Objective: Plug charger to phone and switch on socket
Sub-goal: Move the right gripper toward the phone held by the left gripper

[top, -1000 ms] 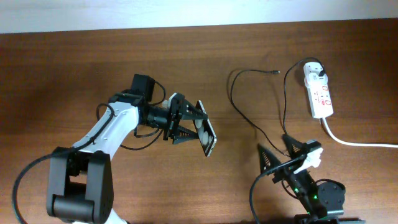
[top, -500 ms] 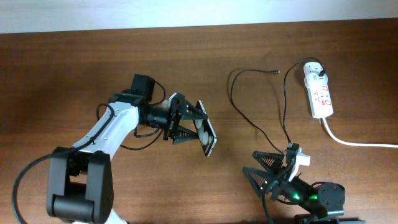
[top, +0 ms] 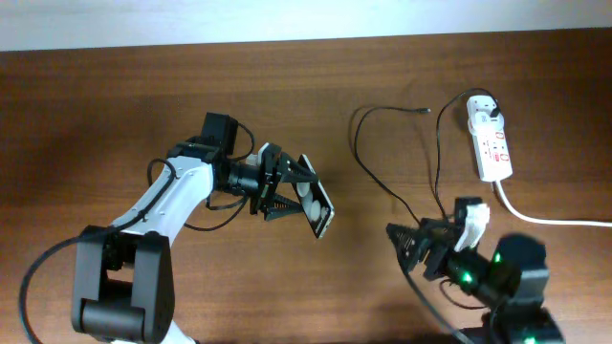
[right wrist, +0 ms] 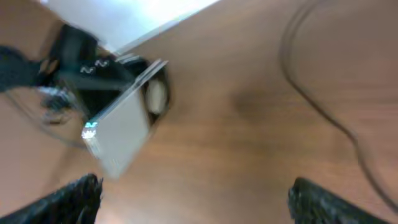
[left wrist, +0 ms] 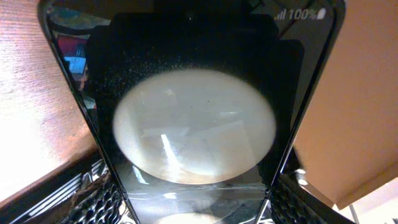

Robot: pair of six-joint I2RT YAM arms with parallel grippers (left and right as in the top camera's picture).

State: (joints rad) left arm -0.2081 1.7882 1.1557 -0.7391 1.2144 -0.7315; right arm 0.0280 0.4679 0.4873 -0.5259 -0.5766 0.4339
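Note:
I need to grab the phone next with my right gripper, across its thin free edge. My left gripper can then re-grip the phone to plug in the charger.
My left gripper is shut on the black phone, held tilted at the table's middle. The phone fills the left wrist view, its white round patch showing between the fingers. The charger's thin black cable loops across the table, its connector tip lying free at the back and its white plug in the socket, a white power strip at the back right. My right gripper is open and empty, low over the table right of the phone. The right wrist view shows the phone and the cable, blurred.
The socket's thick white cord runs off the right edge. A pale wall borders the table's far edge. Black arm cables hang near the left arm.
My right arm has swung and lifted, its gripper now pointing left toward the phone. The left gripper and phone have barely moved. The cable and socket lie unchanged.

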